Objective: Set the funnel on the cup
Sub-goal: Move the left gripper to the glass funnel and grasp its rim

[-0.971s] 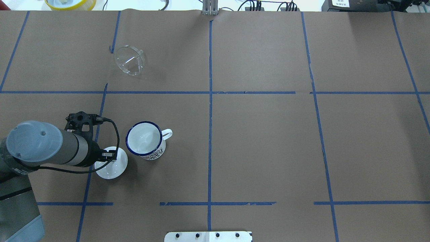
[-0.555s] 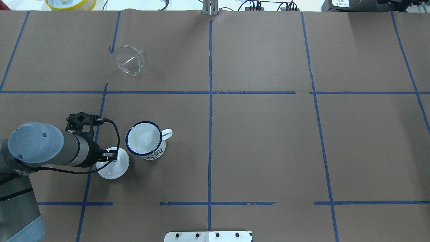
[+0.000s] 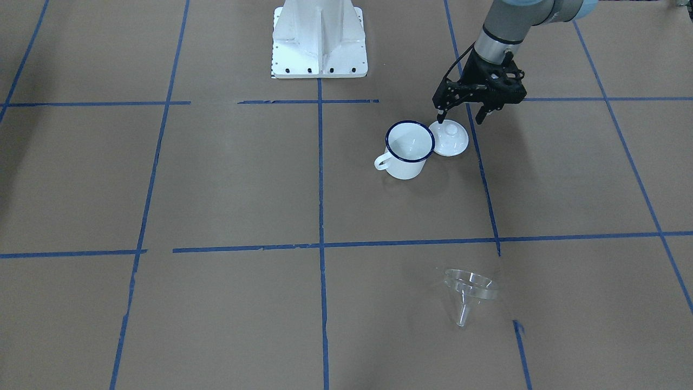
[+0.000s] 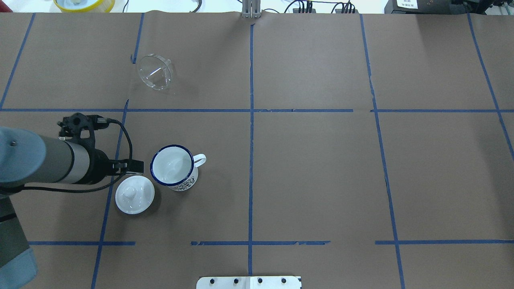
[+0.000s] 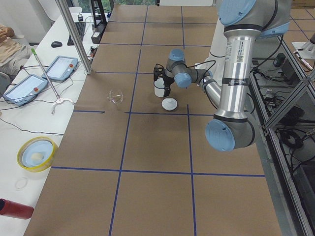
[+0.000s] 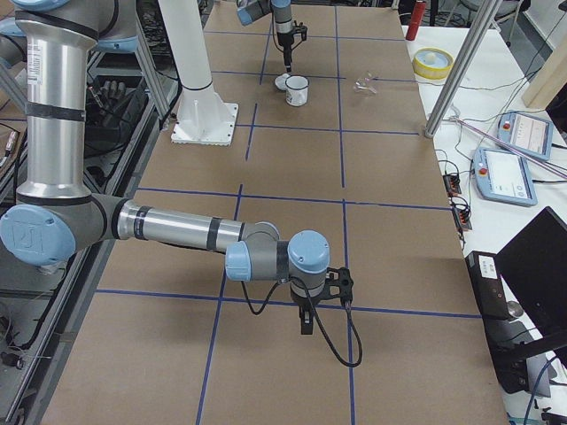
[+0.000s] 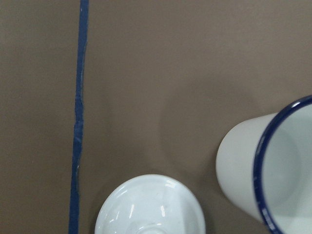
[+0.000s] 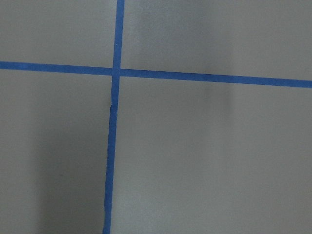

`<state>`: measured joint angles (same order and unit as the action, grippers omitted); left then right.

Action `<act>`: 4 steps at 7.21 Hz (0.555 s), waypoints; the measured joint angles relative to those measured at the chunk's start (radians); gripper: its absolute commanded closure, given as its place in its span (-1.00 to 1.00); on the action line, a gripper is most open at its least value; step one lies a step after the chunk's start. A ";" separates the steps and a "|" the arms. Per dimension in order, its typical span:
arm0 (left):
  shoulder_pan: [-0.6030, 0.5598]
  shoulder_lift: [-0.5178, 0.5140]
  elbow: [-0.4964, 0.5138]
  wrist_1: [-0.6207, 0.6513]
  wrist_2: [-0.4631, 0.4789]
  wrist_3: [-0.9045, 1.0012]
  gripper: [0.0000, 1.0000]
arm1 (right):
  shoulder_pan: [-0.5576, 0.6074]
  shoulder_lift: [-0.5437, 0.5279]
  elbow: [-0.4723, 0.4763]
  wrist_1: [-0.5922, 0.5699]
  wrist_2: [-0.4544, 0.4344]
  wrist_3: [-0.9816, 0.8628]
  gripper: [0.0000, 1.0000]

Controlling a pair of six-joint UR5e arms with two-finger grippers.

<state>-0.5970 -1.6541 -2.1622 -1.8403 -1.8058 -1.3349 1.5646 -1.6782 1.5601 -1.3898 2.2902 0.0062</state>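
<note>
I should grab the clear funnel by its wide rim (image 3: pixel 477 282) with my left gripper, so the funnel's stem stays free to go into the cup (image 3: pixel 407 150).
The clear funnel (image 4: pixel 154 72) lies on its side at the far left of the table, also in the front view (image 3: pixel 470 287), stem toward the operators' side. The white cup (image 4: pixel 173 166) with a blue rim stands upright and uncovered, handle to the right; it also shows in the front view (image 3: pixel 409 149) and left wrist view (image 7: pixel 273 175). My left gripper (image 3: pixel 460 116) is open and empty, hovering just above and beside the round white lid (image 4: pixel 134 194). My right gripper (image 6: pixel 306 323) shows only in the exterior right view; I cannot tell its state.
The knobbed lid (image 3: pixel 449 137) lies on the table near the cup's left side, and shows at the bottom of the left wrist view (image 7: pixel 151 207). The robot base plate (image 3: pixel 319 38) sits mid-table at the near edge. A yellow bowl (image 4: pixel 84 4) sits beyond the far edge.
My left arm has risen, off the lid. The lid now lies fully uncovered beside the cup. Cup and funnel have not moved.
</note>
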 measured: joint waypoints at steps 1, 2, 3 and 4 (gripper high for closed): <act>-0.048 -0.029 -0.013 -0.002 0.006 -0.122 -1.00 | 0.000 0.000 0.000 0.000 0.000 0.000 -1.00; -0.085 -0.090 0.008 -0.011 0.031 -0.263 -1.00 | 0.000 0.000 0.000 0.000 0.000 0.000 -1.00; -0.107 -0.155 0.054 -0.043 0.072 -0.401 -1.00 | 0.000 0.000 0.000 0.000 0.000 0.000 -1.00; -0.115 -0.202 0.133 -0.117 0.111 -0.529 -1.00 | 0.000 0.000 0.000 0.000 0.000 0.000 -1.00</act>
<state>-0.7115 -1.8558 -2.0289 -1.9573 -1.6952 -1.8636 1.5647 -1.6782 1.5601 -1.3897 2.2902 0.0061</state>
